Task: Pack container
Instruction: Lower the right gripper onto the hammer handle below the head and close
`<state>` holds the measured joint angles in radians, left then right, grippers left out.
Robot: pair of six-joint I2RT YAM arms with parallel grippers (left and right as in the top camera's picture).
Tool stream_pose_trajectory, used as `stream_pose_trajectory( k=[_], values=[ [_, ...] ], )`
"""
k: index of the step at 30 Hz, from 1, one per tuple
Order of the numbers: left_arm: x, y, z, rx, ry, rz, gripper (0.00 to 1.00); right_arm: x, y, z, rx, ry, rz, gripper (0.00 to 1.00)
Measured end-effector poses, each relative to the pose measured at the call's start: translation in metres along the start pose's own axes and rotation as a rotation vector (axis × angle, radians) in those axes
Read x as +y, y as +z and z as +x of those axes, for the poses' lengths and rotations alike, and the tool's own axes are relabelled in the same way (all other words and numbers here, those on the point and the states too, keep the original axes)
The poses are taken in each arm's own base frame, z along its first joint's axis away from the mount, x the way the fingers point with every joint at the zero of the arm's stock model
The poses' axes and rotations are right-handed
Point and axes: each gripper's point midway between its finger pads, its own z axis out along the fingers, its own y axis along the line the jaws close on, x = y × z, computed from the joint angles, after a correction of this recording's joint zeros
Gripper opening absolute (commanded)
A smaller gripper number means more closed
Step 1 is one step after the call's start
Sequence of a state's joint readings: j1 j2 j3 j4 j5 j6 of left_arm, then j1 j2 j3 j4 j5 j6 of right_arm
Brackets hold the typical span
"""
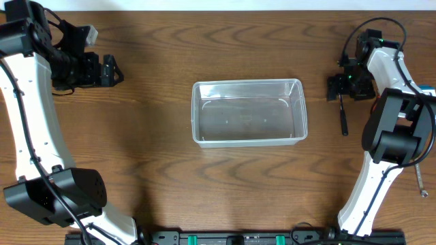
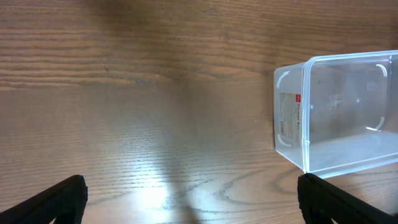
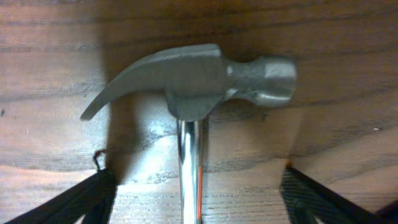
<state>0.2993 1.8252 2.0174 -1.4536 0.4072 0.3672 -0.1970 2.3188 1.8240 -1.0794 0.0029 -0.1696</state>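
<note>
My right gripper has both fingers down beside the hammer's steel handle (image 3: pixel 190 157), and the fingers meet their shadows on the wood, so it is ready to close on the hammer (image 3: pixel 199 78).
The container (image 1: pixel 248 112) is a clear rectangular tub with nothing in it, standing mid-table; the left wrist view shows its end wall (image 2: pixel 339 112) at the right. A claw hammer (image 3: pixel 199 78) lies on the wood at the far right, and overhead its dark handle (image 1: pixel 344 117) points toward the near edge. My right gripper (image 1: pixel 338 87) hovers over the hammer's head end. Its jaws (image 3: pixel 198 199) stand open on either side of the steel shaft, with wood showing in both gaps. My left gripper (image 1: pixel 112 70) is open at the far left (image 2: pixel 199 199), over bare wood and holding nothing.
A slim metal tool (image 1: pixel 420 180) lies near the right table edge, beside the right arm's base. Something blue (image 1: pixel 426 88) peeks out behind the right arm. A black rail (image 1: pixel 238 238) runs along the near edge.
</note>
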Motion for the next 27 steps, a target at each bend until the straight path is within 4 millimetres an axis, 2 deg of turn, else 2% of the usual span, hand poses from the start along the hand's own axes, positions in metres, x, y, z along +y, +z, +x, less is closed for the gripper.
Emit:
stream_pose_trajectory(
  k=[6,16,27],
  values=[
    [0.0000,0.0000,0.0000,0.000,0.000,0.000,0.98,-0.0007,0.0002,-0.0019,-0.007,0.002,0.003,0.75],
    [0.0000,0.0000,0.0000,0.000,0.000,0.000,0.98,-0.0006,0.0001,-0.0068,-0.027,-0.003,0.002,0.39],
    [-0.0002,0.0000,0.0001,0.000,0.000,0.000,0.98,-0.0001,0.0001,-0.0074,-0.030,-0.002,-0.002,0.14]
  ],
)
